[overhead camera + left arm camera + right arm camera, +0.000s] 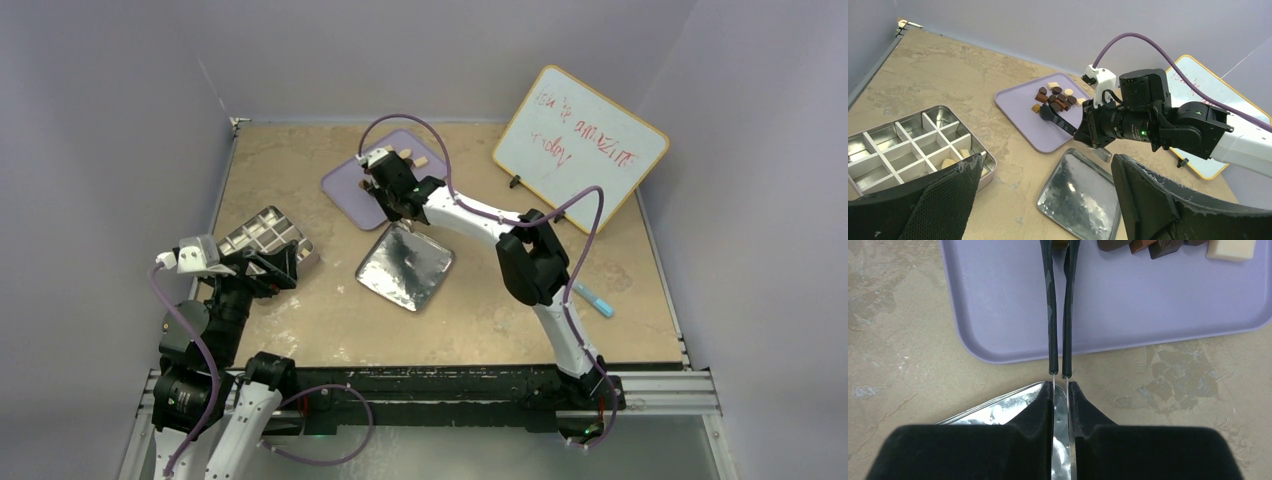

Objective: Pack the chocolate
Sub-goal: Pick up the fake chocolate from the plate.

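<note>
My right gripper has the tips of the tweezers (1052,315) pinched on a caramel lump, so the lump would come up with them if I lifted my gripper now.
The chocolate (1058,97) is a heap of dark, caramel and cream lumps on the lilac tray (1015,102), also visible along the top of the right wrist view as chocolate (1148,246). My right gripper (1061,385) is shut on thin black-sleeved tweezers (1052,315). They reach across the tray (998,300), their tips nearly together at the heap's edge, where a caramel lump (1036,107) lies. My left gripper (1048,200) is open and holds nothing, hovering beside the compartment tin (903,145). Two cream pieces (950,162) lie in the tin's near cells.
A shiny silver metal tray (405,265) lies just in front of the lilac tray, under my right wrist. A whiteboard (580,145) leans at the back right. A blue marker (597,300) lies near the right arm. Walls enclose the table.
</note>
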Available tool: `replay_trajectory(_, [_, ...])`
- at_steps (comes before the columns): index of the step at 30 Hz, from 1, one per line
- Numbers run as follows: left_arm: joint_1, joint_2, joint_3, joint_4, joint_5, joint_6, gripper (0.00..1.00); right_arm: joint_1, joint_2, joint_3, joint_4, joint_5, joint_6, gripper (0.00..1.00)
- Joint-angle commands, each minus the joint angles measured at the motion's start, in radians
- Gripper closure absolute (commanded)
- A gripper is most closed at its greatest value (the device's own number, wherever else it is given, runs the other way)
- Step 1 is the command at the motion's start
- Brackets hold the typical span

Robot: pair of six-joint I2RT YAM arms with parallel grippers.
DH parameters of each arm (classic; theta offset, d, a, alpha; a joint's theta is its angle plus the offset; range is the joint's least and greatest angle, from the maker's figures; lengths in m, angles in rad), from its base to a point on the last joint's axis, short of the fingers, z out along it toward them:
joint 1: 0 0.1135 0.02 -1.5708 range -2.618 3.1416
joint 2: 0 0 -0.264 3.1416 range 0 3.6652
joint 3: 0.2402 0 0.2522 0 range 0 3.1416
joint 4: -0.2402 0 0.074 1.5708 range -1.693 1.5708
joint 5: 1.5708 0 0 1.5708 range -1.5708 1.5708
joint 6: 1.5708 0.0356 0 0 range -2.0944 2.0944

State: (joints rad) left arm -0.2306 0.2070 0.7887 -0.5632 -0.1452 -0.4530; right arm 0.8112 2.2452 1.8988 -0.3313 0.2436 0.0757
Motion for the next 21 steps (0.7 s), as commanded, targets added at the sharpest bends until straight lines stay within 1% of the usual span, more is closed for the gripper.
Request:
replay_trajectory(1, [0.002, 0.012, -0.002, 0.02, 0.007, -0.004, 0.02, 0.0, -0.094, -0.034, 0.041, -0.007, 0.006, 0.93])
replay_trajectory(4, [0.002, 0.01, -0.002, 0.02, 0.007, -0.004, 0.02, 0.0, -0.143, -0.079, 0.046, -0.008, 0.021, 0.91])
replay_trajectory(12, [0.002, 0.011, -0.002, 0.019, 0.007, -0.004, 0.02, 0.002, -0.244, -0.163, 0.091, -0.125, 0.074, 0.92])
replay_trajectory(21, [0.002, 0.01, 0.0, 0.019, 0.004, -0.006, 0.02, 0.035, -0.273, -0.21, 0.163, -0.294, 0.144, 0.91])
